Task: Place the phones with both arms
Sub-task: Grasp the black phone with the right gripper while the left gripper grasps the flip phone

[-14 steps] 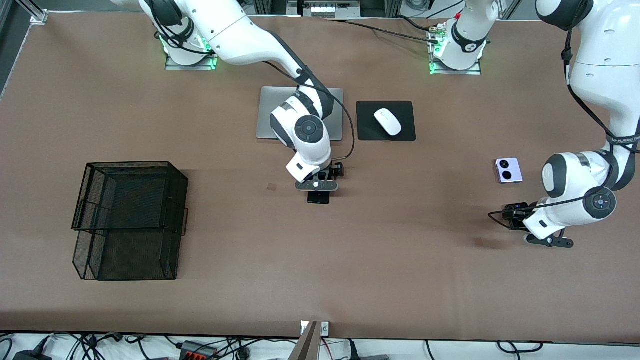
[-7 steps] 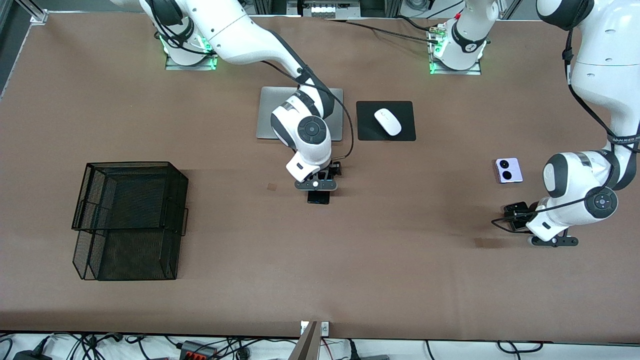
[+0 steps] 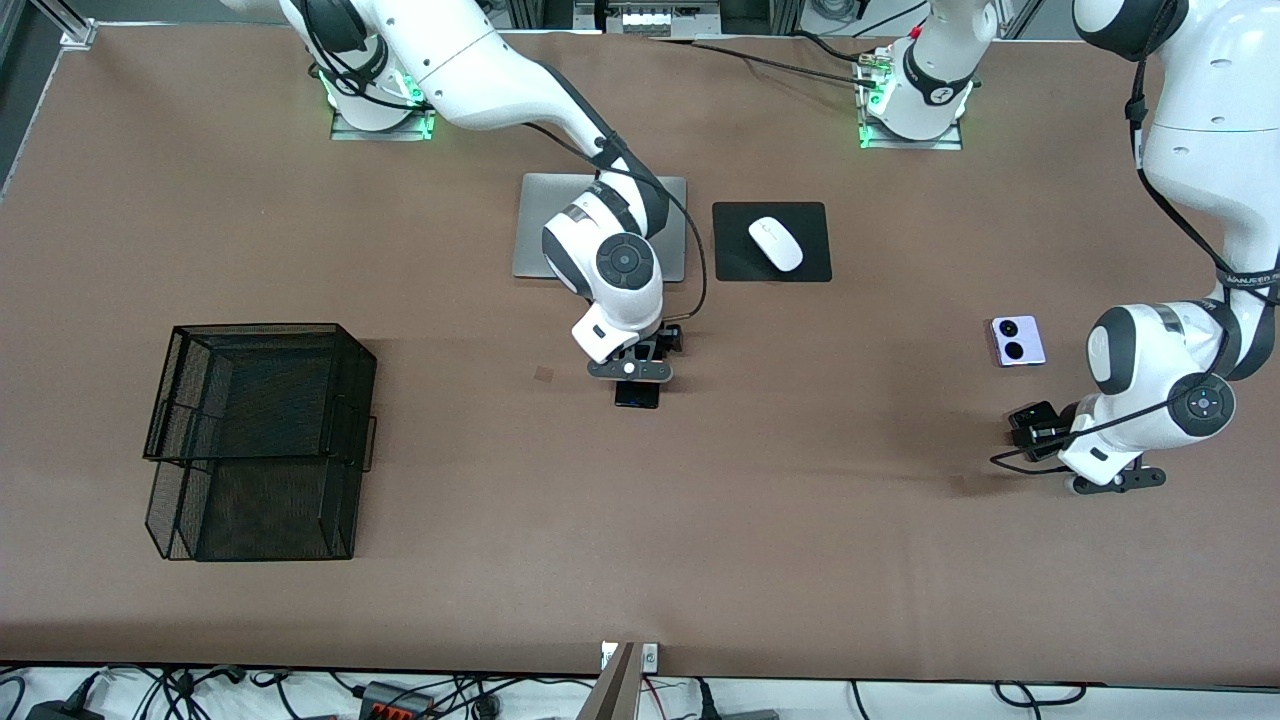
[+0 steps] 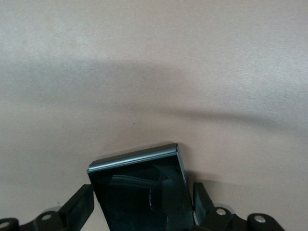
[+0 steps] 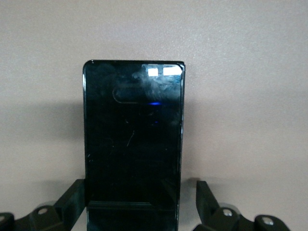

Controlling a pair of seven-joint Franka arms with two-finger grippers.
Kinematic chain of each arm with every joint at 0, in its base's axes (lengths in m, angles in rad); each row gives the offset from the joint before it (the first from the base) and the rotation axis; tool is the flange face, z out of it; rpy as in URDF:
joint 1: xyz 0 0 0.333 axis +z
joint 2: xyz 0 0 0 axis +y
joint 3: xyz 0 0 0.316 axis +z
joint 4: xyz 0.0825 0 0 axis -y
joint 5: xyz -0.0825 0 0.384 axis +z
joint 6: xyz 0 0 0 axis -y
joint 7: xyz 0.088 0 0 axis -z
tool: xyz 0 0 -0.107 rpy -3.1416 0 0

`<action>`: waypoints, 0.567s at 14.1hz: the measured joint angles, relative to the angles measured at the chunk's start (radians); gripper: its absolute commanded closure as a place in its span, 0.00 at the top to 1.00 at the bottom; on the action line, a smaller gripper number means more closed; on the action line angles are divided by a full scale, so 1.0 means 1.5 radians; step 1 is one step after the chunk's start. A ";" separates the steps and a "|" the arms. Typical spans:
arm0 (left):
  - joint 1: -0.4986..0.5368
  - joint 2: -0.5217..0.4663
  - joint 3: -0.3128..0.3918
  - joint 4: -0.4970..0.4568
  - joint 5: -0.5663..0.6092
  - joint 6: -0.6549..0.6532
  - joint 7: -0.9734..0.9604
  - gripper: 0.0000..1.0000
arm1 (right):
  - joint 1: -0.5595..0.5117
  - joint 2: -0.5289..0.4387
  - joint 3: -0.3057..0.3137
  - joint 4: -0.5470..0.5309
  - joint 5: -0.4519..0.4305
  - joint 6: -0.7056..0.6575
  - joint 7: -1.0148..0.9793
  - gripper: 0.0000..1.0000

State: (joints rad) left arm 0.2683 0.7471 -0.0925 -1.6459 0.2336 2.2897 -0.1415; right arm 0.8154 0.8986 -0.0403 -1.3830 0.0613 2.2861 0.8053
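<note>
My right gripper needs to close: my fingers, on either long side, would hold the black phone.
The long slim black phone (image 3: 637, 397) lies flat at mid-table; it also shows in the right wrist view (image 5: 134, 130). My right gripper (image 3: 634, 383) (image 5: 139, 187) is low over it, open, one finger on each long side, with a gap at one finger. The small black flip phone (image 3: 1030, 415) (image 4: 137, 175) sits tilted between the fingers of my left gripper (image 3: 1038, 430) (image 4: 140, 195), which is open around it just above the table at the left arm's end. The lavender flip phone (image 3: 1018, 341) lies on the table, farther from the front camera than the left gripper.
A black wire-mesh tray stack (image 3: 260, 440) stands toward the right arm's end. A silver laptop (image 3: 535, 235) lies partly under the right arm. Beside it a white mouse (image 3: 776, 243) rests on a black pad (image 3: 735, 262).
My left gripper has shifted a little toward the left arm's end of the table, and the black flip phone has gone with it. My right gripper has barely moved over the slim phone.
</note>
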 measured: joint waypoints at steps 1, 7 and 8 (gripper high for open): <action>0.000 0.000 0.000 0.000 0.002 0.000 -0.016 0.90 | 0.000 0.001 0.000 0.000 0.000 0.000 0.003 1.00; -0.003 0.000 0.002 0.000 0.003 -0.014 -0.110 0.90 | 0.001 0.008 0.001 0.002 0.000 0.009 0.014 0.40; -0.003 0.000 0.002 0.000 0.003 -0.015 -0.129 0.90 | 0.001 0.008 0.001 0.002 0.000 0.009 0.014 0.24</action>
State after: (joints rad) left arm 0.2635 0.7465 -0.0894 -1.6458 0.2377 2.2677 -0.3355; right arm 0.8171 0.9105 -0.0396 -1.3799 0.0613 2.2999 0.8262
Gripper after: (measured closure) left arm 0.106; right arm 0.084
